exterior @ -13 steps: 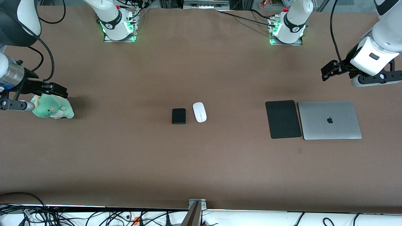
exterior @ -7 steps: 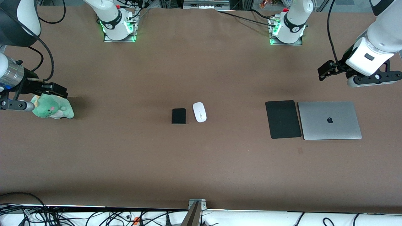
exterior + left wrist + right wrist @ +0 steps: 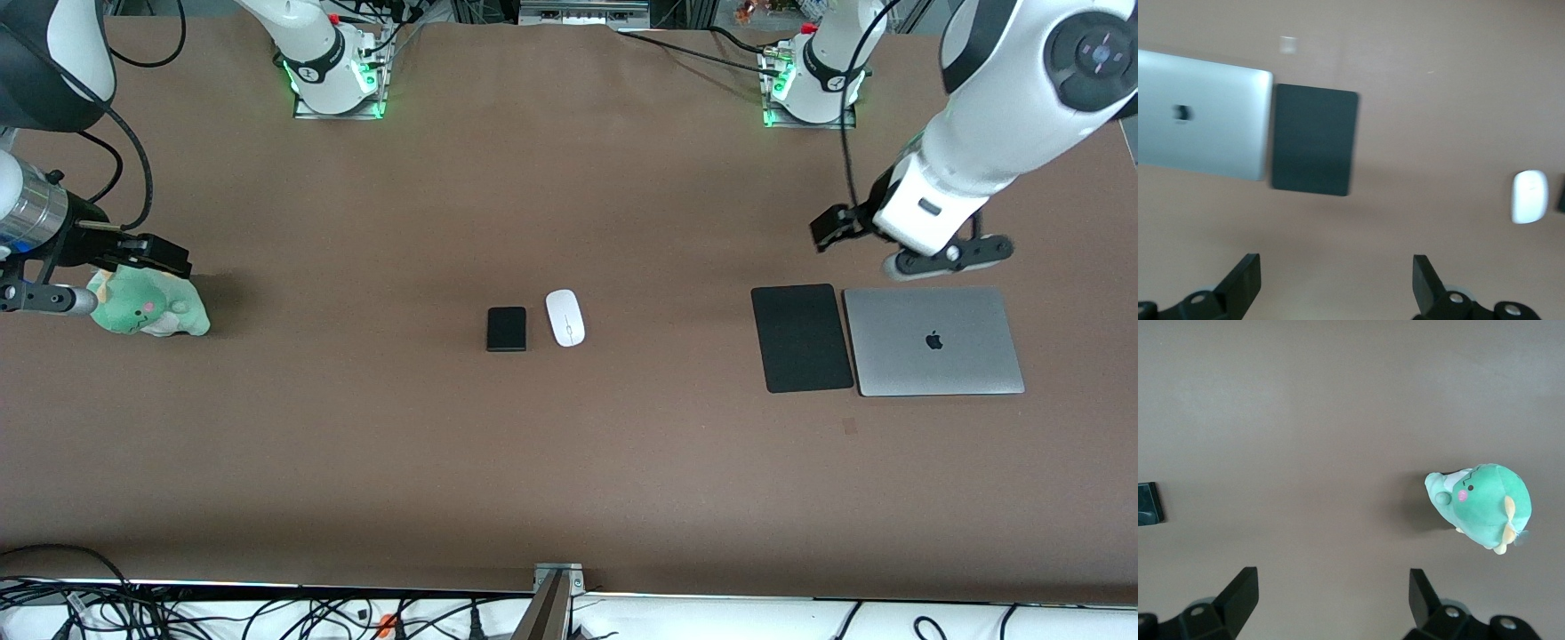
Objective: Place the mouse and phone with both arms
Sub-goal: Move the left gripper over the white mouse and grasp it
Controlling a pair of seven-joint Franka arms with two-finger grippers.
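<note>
The left gripper grabs the white mouse (image 3: 565,317) by its rear sides next, to place it on the black mouse pad (image 3: 801,337).
The white mouse (image 3: 565,317) and the small black phone (image 3: 507,329) lie side by side in the middle of the table, with the mouse toward the left arm's end. Both show at the rim of the left wrist view, the mouse (image 3: 1529,196) whole and the phone (image 3: 1562,193) as a sliver. My left gripper (image 3: 947,258) hangs open and empty over bare table by the laptop; in its own view (image 3: 1336,267) nothing lies between its fingers. My right gripper (image 3: 44,298) waits open and empty at the right arm's end by a plush toy, over bare table (image 3: 1331,580). The phone's edge (image 3: 1148,503) shows there.
A flat black mouse pad (image 3: 802,338) and a closed silver laptop (image 3: 933,341) lie edge to edge toward the left arm's end. A green plush toy (image 3: 149,307) sits at the right arm's end. Cables run along the table's near edge.
The left arm has swung in from the table's end toward the middle and now hangs by the laptop and pad. The right arm, mouse and phone have not moved.
</note>
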